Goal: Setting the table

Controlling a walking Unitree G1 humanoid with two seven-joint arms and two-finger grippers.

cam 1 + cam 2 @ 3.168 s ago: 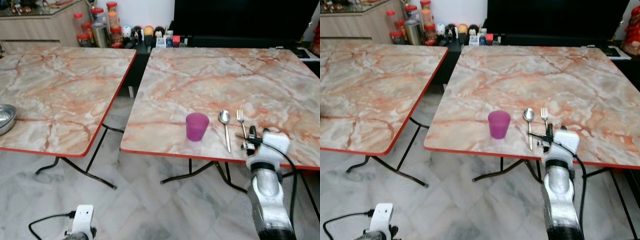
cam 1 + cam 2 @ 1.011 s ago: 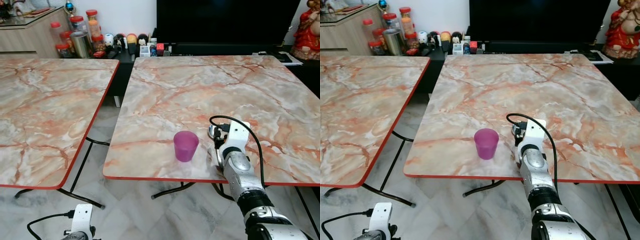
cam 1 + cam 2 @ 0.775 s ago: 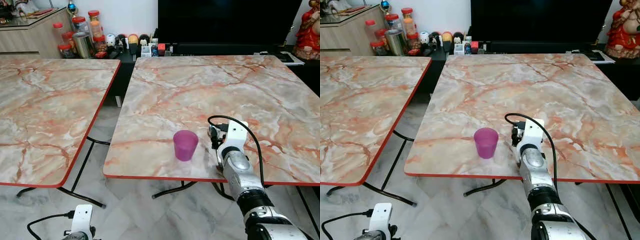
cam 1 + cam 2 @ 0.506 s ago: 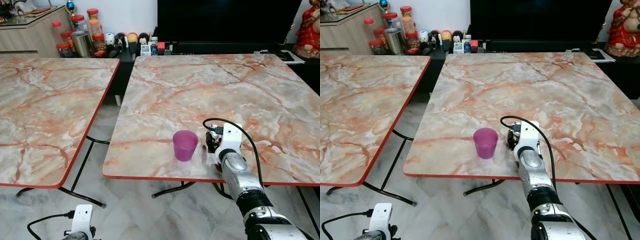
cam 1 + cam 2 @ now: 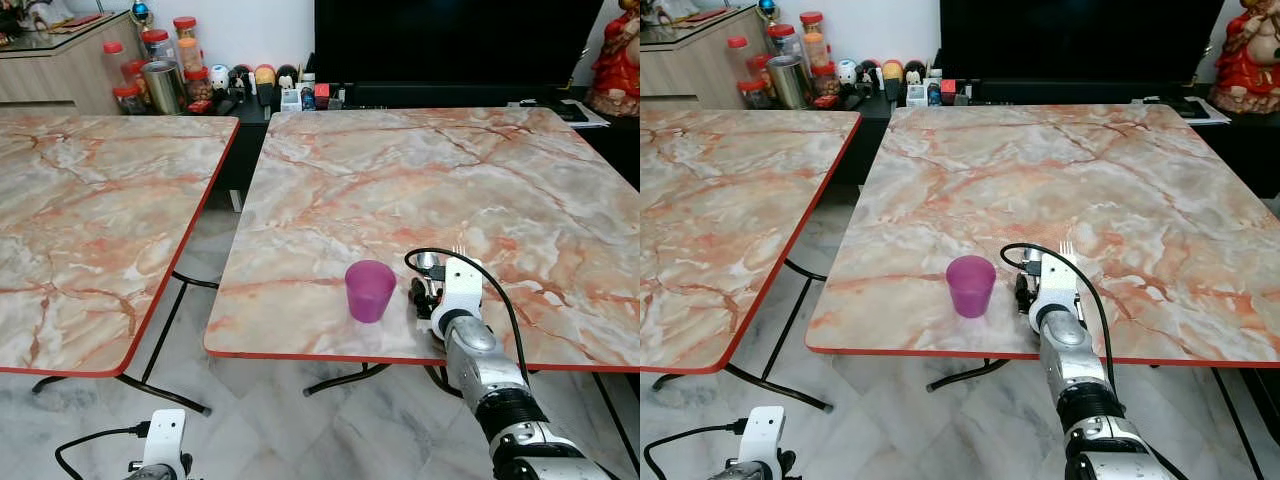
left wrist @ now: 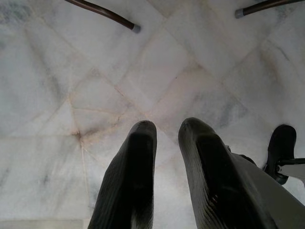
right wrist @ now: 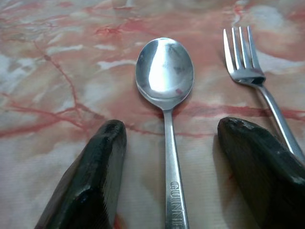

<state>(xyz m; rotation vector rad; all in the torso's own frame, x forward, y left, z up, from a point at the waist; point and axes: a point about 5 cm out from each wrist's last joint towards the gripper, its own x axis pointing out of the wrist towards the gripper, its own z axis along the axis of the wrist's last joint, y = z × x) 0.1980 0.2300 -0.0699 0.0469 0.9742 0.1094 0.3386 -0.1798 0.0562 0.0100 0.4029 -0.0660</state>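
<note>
The right gripper grabs the spoon by its slim handle [image 7: 173, 167] next, where straight sides face the fingers, as the spoon's bowl [image 7: 165, 72] is round and sloping.
A purple plastic cup [image 5: 370, 290] stands upright near the front edge of the right marble table [image 5: 400, 170]. To its right, a steel spoon [image 7: 165, 71] and a fork [image 7: 243, 59] lie side by side on the table. My right gripper [image 7: 172, 126] is low over the table and open. Its black fingers [image 7: 102, 162] stand one on each side of the spoon's handle, and the right finger is between the spoon's handle and the fork's handle. In the left eye view the right wrist covers most of the cutlery; the spoon bowl [image 5: 428, 262] and fork tines [image 5: 460, 250] stick out beyond it. My left gripper [image 6: 167, 129] hangs idle over the floor.
A second marble table [image 5: 100, 200] stands to the left, with a gap of tiled floor [image 5: 200, 250] between the two. Jars and small items [image 5: 160, 75] line a low cabinet at the back, beside a dark TV [image 5: 450, 40]. A red figurine [image 5: 612, 55] stands at the back right.
The camera has shifted since the earliest frames. Over the last second my right wrist has come down toward the table, uncovering the fork tines. The cup has not moved.
</note>
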